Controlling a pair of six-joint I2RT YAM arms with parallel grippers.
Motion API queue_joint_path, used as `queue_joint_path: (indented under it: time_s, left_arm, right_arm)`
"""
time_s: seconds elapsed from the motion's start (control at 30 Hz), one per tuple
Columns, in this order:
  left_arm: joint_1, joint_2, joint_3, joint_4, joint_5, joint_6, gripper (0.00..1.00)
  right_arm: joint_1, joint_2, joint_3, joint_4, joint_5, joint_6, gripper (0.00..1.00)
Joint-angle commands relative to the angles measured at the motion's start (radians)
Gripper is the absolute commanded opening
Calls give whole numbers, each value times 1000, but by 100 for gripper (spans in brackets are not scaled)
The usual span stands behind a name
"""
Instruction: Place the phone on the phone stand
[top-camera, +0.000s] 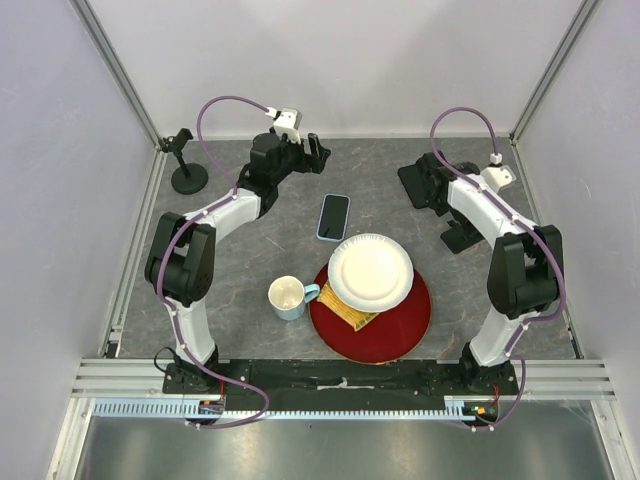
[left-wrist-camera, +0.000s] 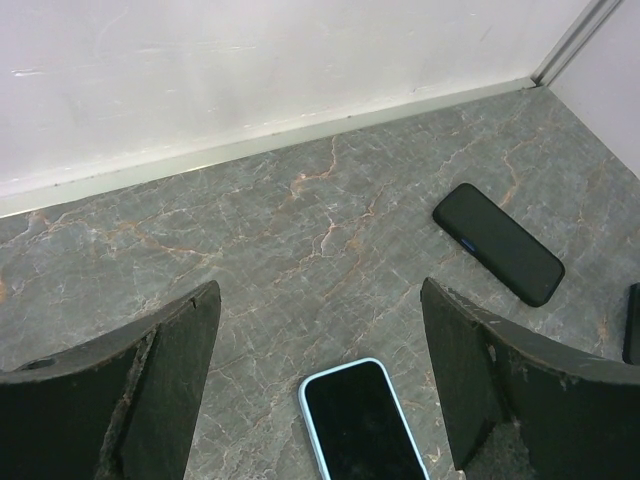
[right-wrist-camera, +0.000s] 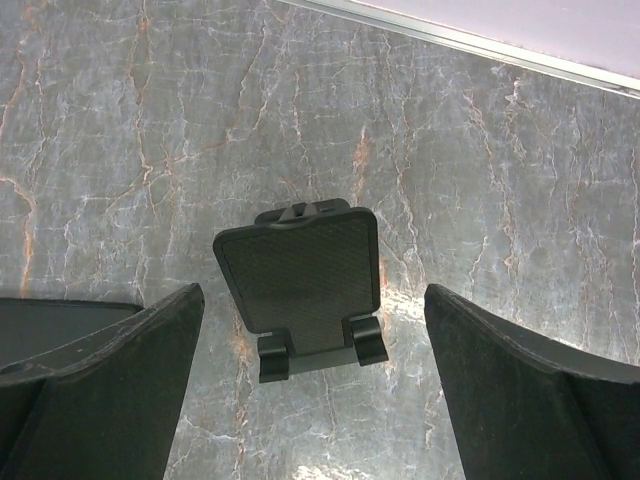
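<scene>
The stand, with table beside its back plate (right-wrist-camera: 301, 273), is below the fingers, so the robot's right gripper needs to reach down before it closes on the stand.
The phone (top-camera: 333, 217), black screen in a light blue case, lies flat on the grey marble table just behind the plates. My left gripper (top-camera: 305, 152) hovers open and empty beyond its far end. In the left wrist view the phone (left-wrist-camera: 362, 420) lies between and below the fingers, touching neither, with the gripper (left-wrist-camera: 320, 400) open. A black phone stand (top-camera: 461, 237) with a tilted back plate and two front lips stands at the right. My right gripper (top-camera: 440, 188) is open and empty above it; the stand (right-wrist-camera: 300, 288) shows between the spread fingers with the gripper (right-wrist-camera: 315, 390) open.
A second, black phone (left-wrist-camera: 497, 243) lies flat at back right (top-camera: 413, 186). A white paper plate (top-camera: 370, 272) rests on a red plate (top-camera: 400, 325) with a yellow item under it. A light blue cup (top-camera: 288, 297) stands beside them. A black round-base pole holder (top-camera: 187, 168) stands at back left.
</scene>
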Motion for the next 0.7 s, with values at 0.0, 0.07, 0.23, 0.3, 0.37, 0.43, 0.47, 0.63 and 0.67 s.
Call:
queue_joint_path:
  time_s: [0.0,0.07,0.23,0.3,0.37,0.43,0.47,0.63,0.67]
  left_arm:
    - [-3,3,38,8,1,-14,87]
    - [-3,1,35,8,0,-10,87]
    - [-3,5,38,7,-5,-7,87]
    - [-3,5,38,7,-5,-8,87]
    - [-3,5,38,7,-5,-8,87]
    - [-3,5,38,7,-4,-8,87]
    - [-3,5,38,7,-4,-8,87]
    - [-3,6,38,7,-4,-7,86]
    - [-3,5,38,5,-4,-7,86]
  right_arm:
    - [-10,6,-25,80,45,-55,98]
    - [-12,16,-19,80,48,-66,98]
    - [-22,20,-30,92,58,-50,98]
    - [-31,32,-30,92,63,-52,98]
    - [-36,41,-27,99,59,-63,98]
    - [-42,55,-24,109,59,-84,98]
    - [-44,56,-25,120,57,-93,98]
    - [-44,67,-33,158,48,-121,98]
    - [-44,70,-33,161,43,-122,98]
